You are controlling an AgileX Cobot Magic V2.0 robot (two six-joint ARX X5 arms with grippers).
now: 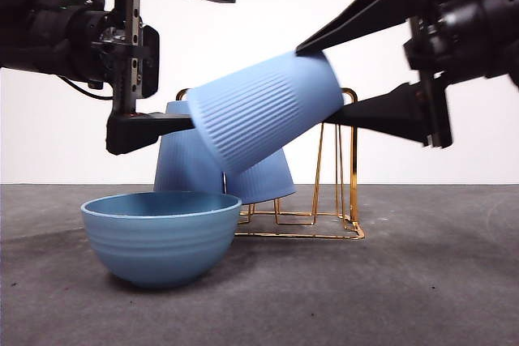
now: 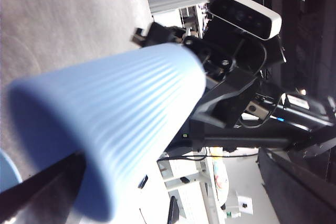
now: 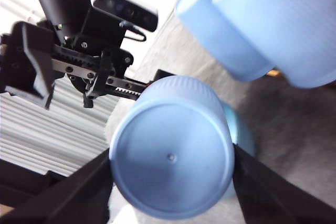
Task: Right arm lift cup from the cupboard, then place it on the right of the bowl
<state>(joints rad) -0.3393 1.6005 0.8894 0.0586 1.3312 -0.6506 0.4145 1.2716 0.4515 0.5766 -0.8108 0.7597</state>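
Note:
My right gripper's fingers already cover the narrow base. My left gripper grips the cup by its open rim (image 1: 203, 129) (image 2: 90, 151) next, where fingers fit.
The ribbed blue cup (image 1: 263, 107) hangs tilted in the air above the bowl (image 1: 160, 237), clear of the gold wire rack (image 1: 353, 168). My right gripper (image 1: 316, 85) comes in from the right and is shut on the cup's narrow base end. In the right wrist view the cup's round base (image 3: 170, 161) sits between the right gripper's (image 3: 170, 163) two jaws. My left gripper (image 1: 212, 61) is wide open at the left, its lower finger (image 1: 150, 129) reaching the cup's rim end. The left wrist view shows the cup (image 2: 105, 124) close up beside one finger (image 2: 42, 184).
Two more blue cups (image 1: 182, 155) (image 1: 263, 180) rest upside down on the rack behind the bowl. They also show in the right wrist view (image 3: 220, 24) (image 3: 283, 24). Grey table (image 1: 422, 281) stretches to the right of the bowl.

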